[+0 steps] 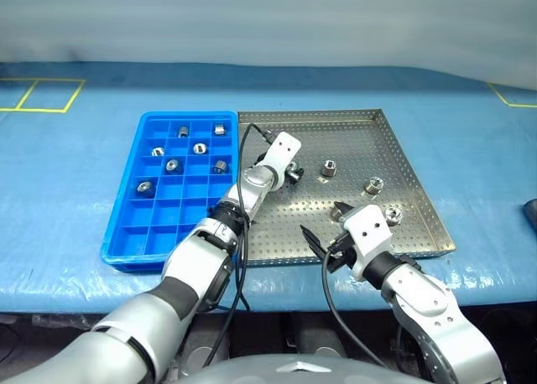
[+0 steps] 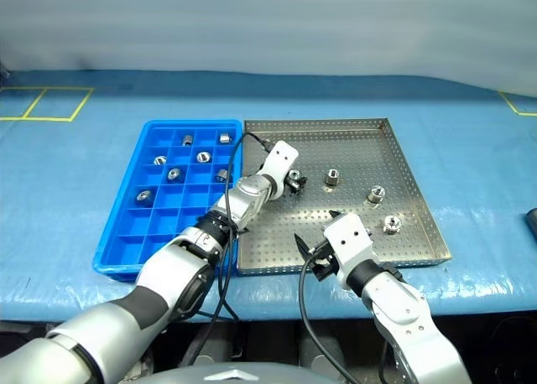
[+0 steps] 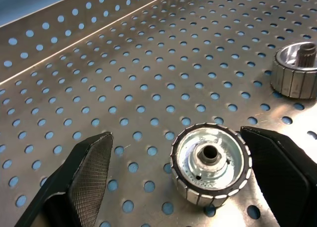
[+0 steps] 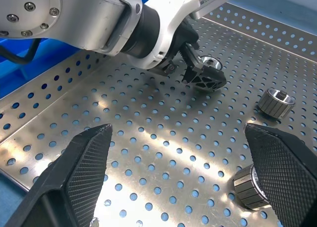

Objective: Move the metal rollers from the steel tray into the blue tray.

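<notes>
My left gripper should close, because its fingers are on either side of the roller in the left wrist view. Closing now would hold the ribbed roller.
The steel tray (image 1: 394, 132) lies to the right of the blue tray (image 1: 120, 233). Several metal rollers (image 1: 173, 164) sit in the blue tray's compartments. My left gripper (image 1: 294, 176) is low over the steel tray's left half, open, its fingers either side of a roller (image 3: 210, 165) standing on the perforated floor. One finger (image 3: 277, 167) is close to that roller and the other (image 3: 89, 167) stands well apart. Four more rollers (image 1: 329, 168) (image 1: 373, 184) (image 1: 393, 214) rest further right. My right gripper (image 1: 321, 220) hovers open and empty above the tray's near edge.
Both trays rest on a blue-covered table (image 1: 75, 174) with yellow tape marks (image 1: 50, 95) at the far left. A black cable (image 1: 245, 149) loops from my left wrist over the trays' shared edge. A dark object (image 1: 531, 212) lies at the right border.
</notes>
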Tool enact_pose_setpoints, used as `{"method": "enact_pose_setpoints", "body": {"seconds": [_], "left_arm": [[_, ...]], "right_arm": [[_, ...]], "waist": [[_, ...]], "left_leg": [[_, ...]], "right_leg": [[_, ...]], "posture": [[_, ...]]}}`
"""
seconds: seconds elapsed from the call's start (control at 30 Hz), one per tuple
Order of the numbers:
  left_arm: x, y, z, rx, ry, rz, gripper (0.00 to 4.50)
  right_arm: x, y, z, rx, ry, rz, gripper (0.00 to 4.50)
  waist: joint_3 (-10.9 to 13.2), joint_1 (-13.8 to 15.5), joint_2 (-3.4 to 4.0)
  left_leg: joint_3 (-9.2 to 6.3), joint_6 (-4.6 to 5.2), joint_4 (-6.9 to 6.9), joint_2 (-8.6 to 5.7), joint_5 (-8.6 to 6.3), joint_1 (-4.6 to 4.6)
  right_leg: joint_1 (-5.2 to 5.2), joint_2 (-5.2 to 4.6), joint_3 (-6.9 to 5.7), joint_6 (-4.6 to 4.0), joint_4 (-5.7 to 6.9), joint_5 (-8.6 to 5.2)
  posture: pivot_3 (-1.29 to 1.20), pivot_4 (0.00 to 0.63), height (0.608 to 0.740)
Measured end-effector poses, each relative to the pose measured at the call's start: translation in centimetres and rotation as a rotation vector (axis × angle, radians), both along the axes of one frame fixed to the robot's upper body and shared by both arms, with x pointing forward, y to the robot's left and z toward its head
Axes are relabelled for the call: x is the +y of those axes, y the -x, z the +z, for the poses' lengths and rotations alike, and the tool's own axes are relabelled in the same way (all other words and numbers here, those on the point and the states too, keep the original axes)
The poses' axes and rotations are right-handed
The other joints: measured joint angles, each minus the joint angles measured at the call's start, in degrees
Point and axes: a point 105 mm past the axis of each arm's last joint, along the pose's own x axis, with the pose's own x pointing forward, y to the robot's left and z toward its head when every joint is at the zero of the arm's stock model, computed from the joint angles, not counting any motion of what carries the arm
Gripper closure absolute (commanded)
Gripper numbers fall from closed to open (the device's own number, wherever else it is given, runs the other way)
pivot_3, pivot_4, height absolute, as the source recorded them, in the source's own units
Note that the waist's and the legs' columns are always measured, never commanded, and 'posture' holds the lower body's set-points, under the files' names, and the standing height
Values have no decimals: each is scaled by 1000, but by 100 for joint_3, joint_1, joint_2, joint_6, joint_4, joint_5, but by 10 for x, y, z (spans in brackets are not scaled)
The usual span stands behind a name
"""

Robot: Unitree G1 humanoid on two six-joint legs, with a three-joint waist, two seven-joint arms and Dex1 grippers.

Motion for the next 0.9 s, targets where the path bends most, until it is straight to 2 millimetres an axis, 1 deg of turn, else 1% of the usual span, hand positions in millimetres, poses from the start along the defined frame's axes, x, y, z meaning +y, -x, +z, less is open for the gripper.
{"method": "enact_pose_setpoints", "body": {"seconds": [0.07,0.27,0.3,0.4,0.47,0.57,0.63,0.73,0.83,0.9], "left_arm": [[0,0,0,11,8,-4,595],[-3,2,0,41,50,-34,2669],[-3,2,0,44,55,-41,2813],[-6,4,1,53,65,-70,2802],[-9,5,7,46,87,-95,2802],[-14,9,32,-39,176,-153,2802],[-11,16,48,-106,247,-182,2802],[13,30,70,-216,317,-203,2802],[44,40,88,-305,306,-191,2802],[66,47,94,-347,272,-171,2802]], "right_arm": [[0,0,0,-2,1,-2,0],[-1,-1,0,-5,4,-9,0],[-1,-1,0,-5,4,-9,0],[1,-1,1,-9,3,-2,0],[4,-2,4,-18,1,16,0],[9,-6,9,-41,2,52,0],[14,-7,12,-50,6,83,0],[21,-11,15,-62,7,135,0],[28,-15,16,-60,14,186,0],[33,-17,16,-59,18,222,0]], "waist": [[-1,0,0],[-1,-10,0],[-1,-8,0],[-1,-3,-1],[-1,-3,-1],[-2,-3,1],[-2,-5,1],[-2,-4,4],[-3,32,4],[-4,82,5]], "left_leg": [[1,0,0,0,0,2],[6,0,1,1,0,3],[5,0,1,0,0,3],[5,0,1,0,0,1],[4,0,0,0,0,0],[-6,0,-7,4,0,4],[-8,0,-14,6,0,7],[-7,-1,-17,11,1,12],[-14,-3,-12,13,3,19],[-14,-3,-8,12,3,20]], "right_leg": [[1,0,0,0,0,0],[2,0,1,0,2,0],[2,0,1,0,2,0],[1,0,1,0,2,0],[-1,0,2,0,2,0],[-2,0,8,-2,3,1],[-3,2,11,-2,3,1],[-4,6,13,-5,9,0],[1,10,8,-8,14,-1],[5,8,8,-8,14,-1]], "posture": [[-80,150,740],[-80,150,740],[-61,150,740],[-45,150,740],[-25,150,740],[2,150,740],[34,150,740],[71,150,740],[122,150,740],[151,150,740]]}}
